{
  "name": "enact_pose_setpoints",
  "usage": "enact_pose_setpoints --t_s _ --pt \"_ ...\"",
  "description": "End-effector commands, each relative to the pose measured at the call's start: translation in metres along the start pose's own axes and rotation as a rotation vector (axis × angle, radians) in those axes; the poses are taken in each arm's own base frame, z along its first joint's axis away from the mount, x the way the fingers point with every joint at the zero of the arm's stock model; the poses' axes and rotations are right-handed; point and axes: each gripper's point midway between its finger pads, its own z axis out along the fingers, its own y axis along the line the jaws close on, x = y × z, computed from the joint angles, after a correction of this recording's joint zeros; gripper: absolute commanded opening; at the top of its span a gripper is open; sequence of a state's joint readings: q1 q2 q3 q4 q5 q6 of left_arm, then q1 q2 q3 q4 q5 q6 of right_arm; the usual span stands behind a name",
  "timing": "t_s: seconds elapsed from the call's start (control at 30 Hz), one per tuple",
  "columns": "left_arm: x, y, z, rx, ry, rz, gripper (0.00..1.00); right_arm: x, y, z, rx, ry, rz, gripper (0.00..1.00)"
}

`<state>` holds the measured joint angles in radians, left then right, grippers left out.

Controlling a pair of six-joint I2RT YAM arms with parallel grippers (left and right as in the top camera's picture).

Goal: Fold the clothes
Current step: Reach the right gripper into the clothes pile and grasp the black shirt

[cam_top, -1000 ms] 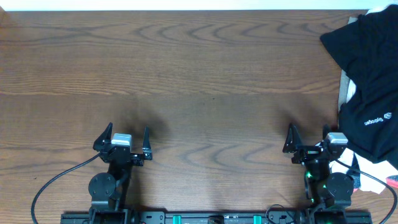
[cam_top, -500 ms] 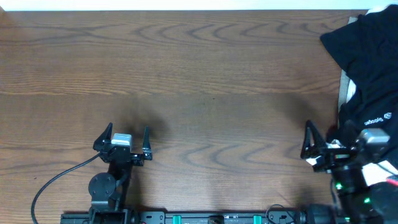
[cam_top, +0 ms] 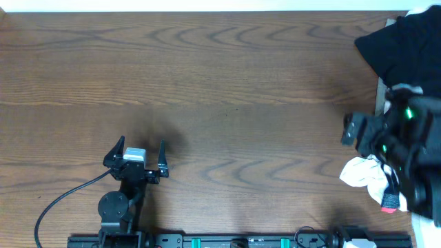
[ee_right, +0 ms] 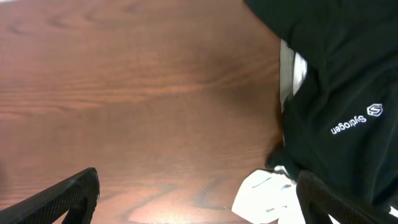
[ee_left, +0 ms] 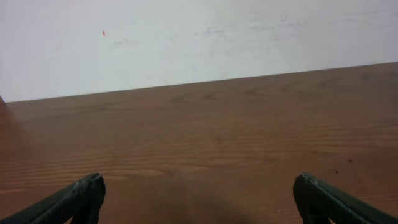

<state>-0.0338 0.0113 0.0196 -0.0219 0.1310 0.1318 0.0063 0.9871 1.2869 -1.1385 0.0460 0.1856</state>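
The black clothing needs to come out for folding, so my right gripper needs to grab its loose edge [ee_right: 285, 157] beside the white garment next.
A pile of black clothing [cam_top: 406, 41] lies at the table's right edge; in the right wrist view [ee_right: 348, 81] it shows a white logo. A white garment [cam_top: 365, 176] lies below it, also in the right wrist view [ee_right: 264, 193]. My right gripper [ee_right: 199, 196] is open and empty, raised above the table beside the pile; in the overhead view the right arm [cam_top: 396, 134] is blurred. My left gripper [cam_top: 141, 153] is open and empty near the front left, over bare wood [ee_left: 199, 199].
The brown wooden table [cam_top: 220, 89] spreads wide to the left and middle. A white wall [ee_left: 186, 37] stands behind its far edge. A red-tagged item [cam_top: 391, 201] lies by the white garment. A black cable [cam_top: 62, 200] runs at the front left.
My right arm has risen from its rest spot and swung right and up toward the black pile, uncovering the white garment. The left arm has not moved.
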Motion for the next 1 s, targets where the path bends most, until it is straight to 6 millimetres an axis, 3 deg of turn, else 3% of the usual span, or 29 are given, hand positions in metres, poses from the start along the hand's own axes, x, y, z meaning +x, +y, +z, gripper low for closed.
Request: enact_pose_setpoints --t_s 0.0,0.13,0.23,0.3,0.53,0.77,0.97 --pt "0.015 -0.002 0.001 0.013 0.048 0.002 0.98 -0.002 -0.002 0.015 0.038 0.054 -0.029 0.99" --pt "0.016 -0.002 0.001 0.013 0.048 0.002 0.98 0.013 -0.002 0.036 0.043 0.176 -0.066 0.99" --pt "0.016 -0.002 0.001 0.013 0.048 0.002 0.98 0.024 -0.005 0.049 0.064 0.255 -0.081 0.75" --pt "0.016 -0.002 0.001 0.013 0.048 0.002 0.98 0.033 -0.008 0.058 0.090 0.316 -0.065 0.69" --pt "0.016 -0.002 0.001 0.013 0.048 0.002 0.98 0.064 -0.051 0.088 0.390 0.475 0.054 0.68" --pt "0.016 -0.002 0.001 0.013 0.048 0.002 0.98 0.080 -0.052 0.134 0.418 0.525 0.087 0.67" --pt "0.016 -0.002 0.001 0.013 0.048 0.002 0.98 0.094 -0.064 0.165 0.447 0.574 0.110 0.57"
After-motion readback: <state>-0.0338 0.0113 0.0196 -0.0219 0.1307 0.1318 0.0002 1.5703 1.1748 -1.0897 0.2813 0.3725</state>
